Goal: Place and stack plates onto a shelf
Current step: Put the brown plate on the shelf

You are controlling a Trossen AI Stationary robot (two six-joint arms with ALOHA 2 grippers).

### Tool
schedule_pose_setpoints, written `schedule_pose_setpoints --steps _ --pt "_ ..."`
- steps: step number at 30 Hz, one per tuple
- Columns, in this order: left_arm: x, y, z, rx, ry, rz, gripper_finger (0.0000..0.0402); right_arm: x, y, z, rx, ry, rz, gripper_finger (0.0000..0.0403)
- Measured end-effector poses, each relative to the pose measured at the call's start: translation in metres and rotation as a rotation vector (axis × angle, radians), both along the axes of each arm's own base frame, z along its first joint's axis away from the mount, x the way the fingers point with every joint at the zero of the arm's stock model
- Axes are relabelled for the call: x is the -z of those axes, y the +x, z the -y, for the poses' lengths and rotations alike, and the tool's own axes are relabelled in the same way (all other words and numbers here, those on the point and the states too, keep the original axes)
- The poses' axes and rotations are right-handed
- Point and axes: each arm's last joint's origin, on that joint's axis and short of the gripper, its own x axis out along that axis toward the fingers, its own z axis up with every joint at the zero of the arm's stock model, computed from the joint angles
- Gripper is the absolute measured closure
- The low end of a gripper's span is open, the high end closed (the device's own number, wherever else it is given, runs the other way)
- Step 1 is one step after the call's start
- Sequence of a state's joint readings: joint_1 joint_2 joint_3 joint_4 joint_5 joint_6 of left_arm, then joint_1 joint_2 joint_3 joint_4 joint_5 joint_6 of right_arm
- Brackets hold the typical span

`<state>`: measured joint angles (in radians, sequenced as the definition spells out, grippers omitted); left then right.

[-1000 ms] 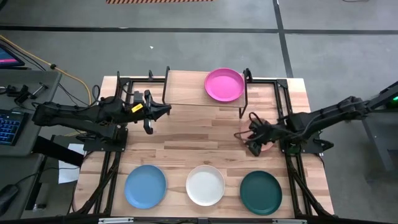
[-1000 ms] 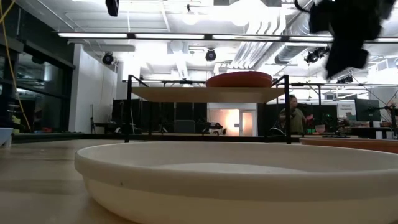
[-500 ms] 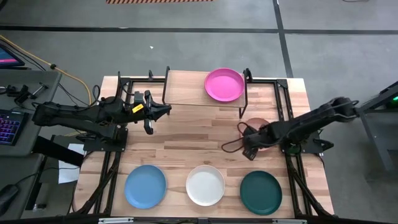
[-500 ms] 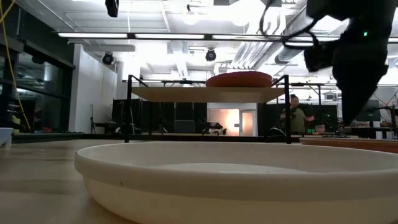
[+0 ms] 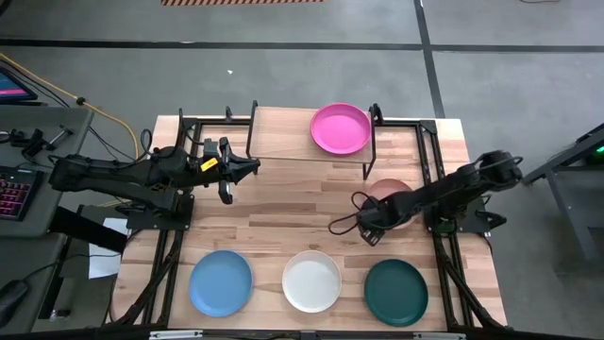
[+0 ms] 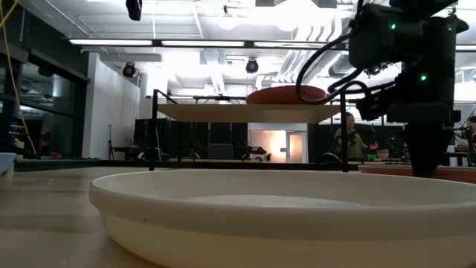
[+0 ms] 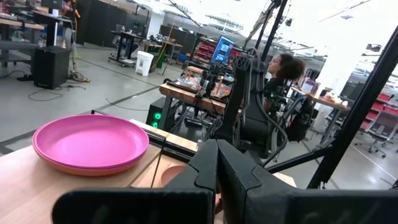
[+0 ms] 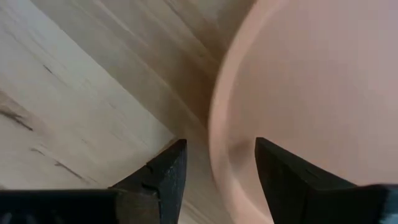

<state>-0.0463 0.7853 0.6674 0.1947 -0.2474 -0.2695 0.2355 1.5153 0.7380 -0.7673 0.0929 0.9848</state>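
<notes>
My fingers are on either side of the salmon plate's rim (image 8: pixel 217 124), and a shadow meets the inner finger, so it is time for my right gripper to close now.
The magenta plate (image 5: pixel 341 128) (image 7: pixel 90 143) lies on the right half of the shelf (image 5: pixel 283 146) (image 6: pixel 223 112). I cannot pick out the red plate separately. The salmon plate (image 5: pixel 391 195) (image 8: pixel 323 93) lies flat on the table in front of the shelf's right end. My right gripper (image 5: pixel 369 227) (image 8: pixel 217 146) is open and points down over that plate's left rim, one finger outside it and one inside. The light blue (image 5: pixel 220 283), white (image 5: pixel 311 280) (image 6: pixel 282 216) and dark green (image 5: pixel 395 292) plates rest in a row along the near edge. My left gripper (image 5: pixel 253 167) (image 7: pixel 217 155) is shut and hovers by the shelf's left end. My right gripper comes from above with its fingers either side of the salmon plate's left rim (image 8: pixel 217 124). One finger (image 8: pixel 165 171) is over the bare table and the other (image 8: pixel 280 174) over the plate's inside. I cannot tell whether either touches. The plate lies flat on the table.
The shelf's black legs (image 5: pixel 372 142) stand just beyond the salmon plate. The black frame rails (image 5: pixel 429 170) run along both table sides. The shelf's left half is bare board. Bare wood lies between the shelf and the near row of plates. A person (image 7: pixel 283 68) sits in the room beyond.
My right gripper has moved a little toward the table's left and near edges. It has come down to the salmon plate's left rim, where it now stands low in the low view. More of the plate shows behind the arm.
</notes>
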Motion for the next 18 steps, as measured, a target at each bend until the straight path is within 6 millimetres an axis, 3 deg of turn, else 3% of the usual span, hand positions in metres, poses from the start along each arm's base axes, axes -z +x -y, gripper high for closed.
schedule_pose_setpoints --steps 3,9,13,18 --pt "0.0 0.0 0.0 0.0 0.0 0.0 0.0401 0.003 0.001 0.0 -0.016 0.016 -0.016 0.0265" --pt "0.0 0.0 0.0 0.0 0.0 -0.003 0.0401 0.001 0.0 -0.001 -0.03 0.031 -0.015 0.0389" --pt "0.001 0.0 0.0 0.0 0.0 -0.006 0.0401 -0.008 -0.003 -0.003 -0.038 0.072 -0.002 0.0396" --pt "0.001 0.0 0.0 0.0 0.0 -0.007 0.0401 -0.046 -0.003 -0.013 -0.141 0.104 0.068 0.0402"
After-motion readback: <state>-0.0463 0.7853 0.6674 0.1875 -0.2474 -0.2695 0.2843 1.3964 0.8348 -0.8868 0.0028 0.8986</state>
